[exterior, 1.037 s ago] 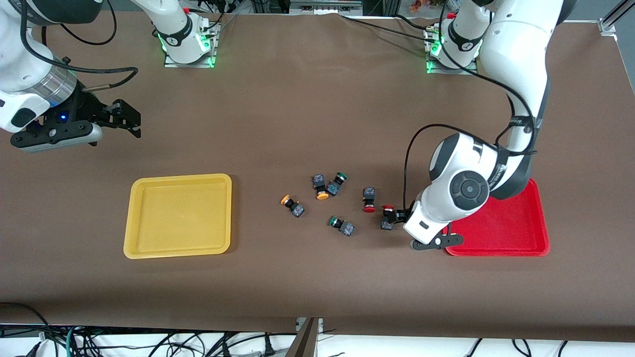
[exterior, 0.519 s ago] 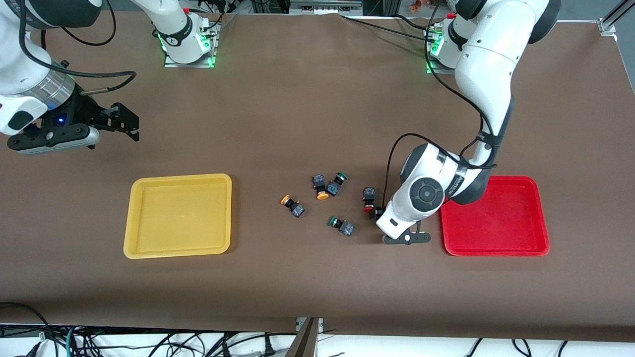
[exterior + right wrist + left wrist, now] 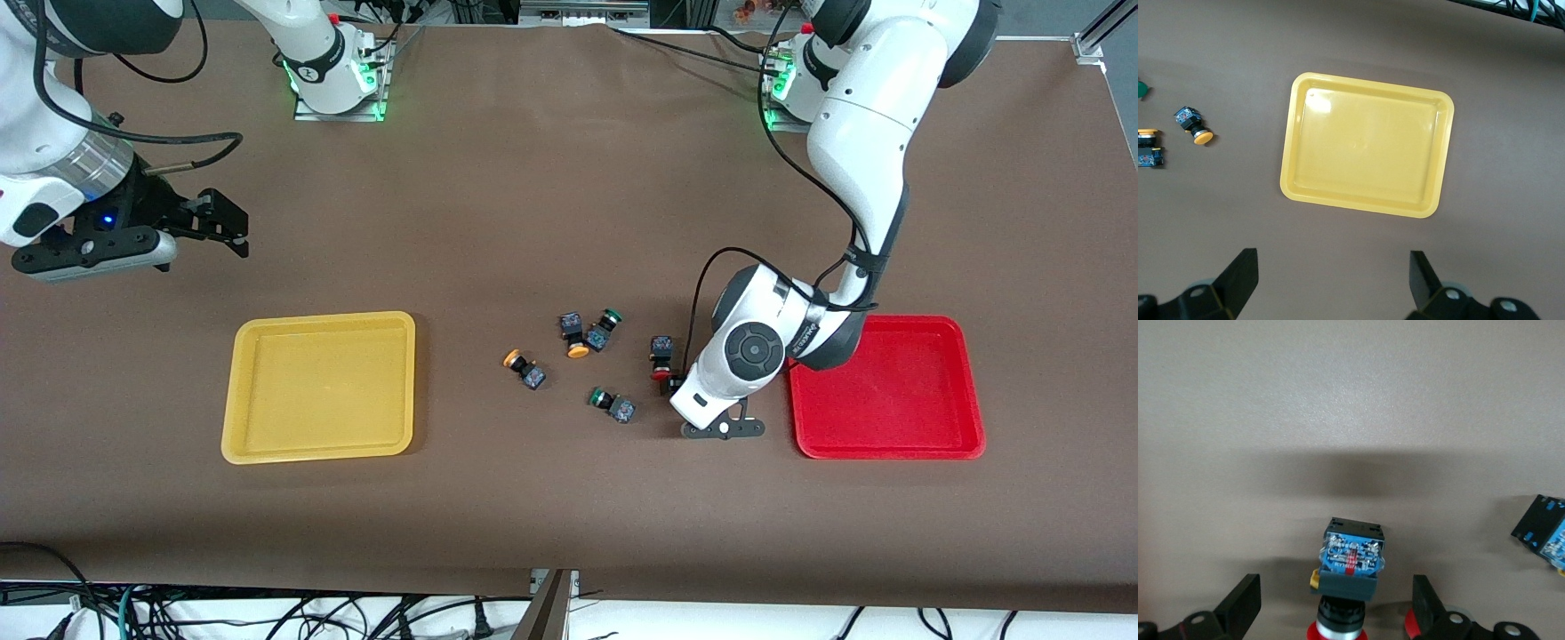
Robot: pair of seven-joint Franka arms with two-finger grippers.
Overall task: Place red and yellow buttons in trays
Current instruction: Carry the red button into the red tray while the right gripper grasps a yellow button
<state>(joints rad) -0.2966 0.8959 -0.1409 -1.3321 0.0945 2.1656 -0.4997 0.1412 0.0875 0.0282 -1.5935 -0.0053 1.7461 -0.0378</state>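
I should grab the red-capped button by its dark body base (image 3: pixel 1347 585) next with my left gripper. Then I can place the button in the red tray.
My left gripper (image 3: pixel 680 387) is low over the table beside the red tray (image 3: pixel 889 400). In the left wrist view it (image 3: pixel 1335 590) is open, and a red-capped button (image 3: pixel 1350 563) lies between its fingers, untouched. A second red cap (image 3: pixel 1411 623) shows by one finger. The front view shows one red button (image 3: pixel 660 356) next to the gripper; the arm hides the other. Two yellow buttons (image 3: pixel 524 367) (image 3: pixel 573 336) lie between the trays. My right gripper (image 3: pixel 229 222) waits open and empty, high, near the yellow tray (image 3: pixel 320 391), which also shows in the right wrist view (image 3: pixel 1368 153).
Two green-capped switches (image 3: pixel 605 327) (image 3: pixel 612 403) lie among the buttons. A dark switch body (image 3: pixel 1545 533) shows at the edge of the left wrist view. The right wrist view shows a yellow button (image 3: pixel 1191 125) off the tray. Both trays hold nothing.
My left arm has come down over the buttons, and its open gripper now stands around a red button. My right arm has barely moved.
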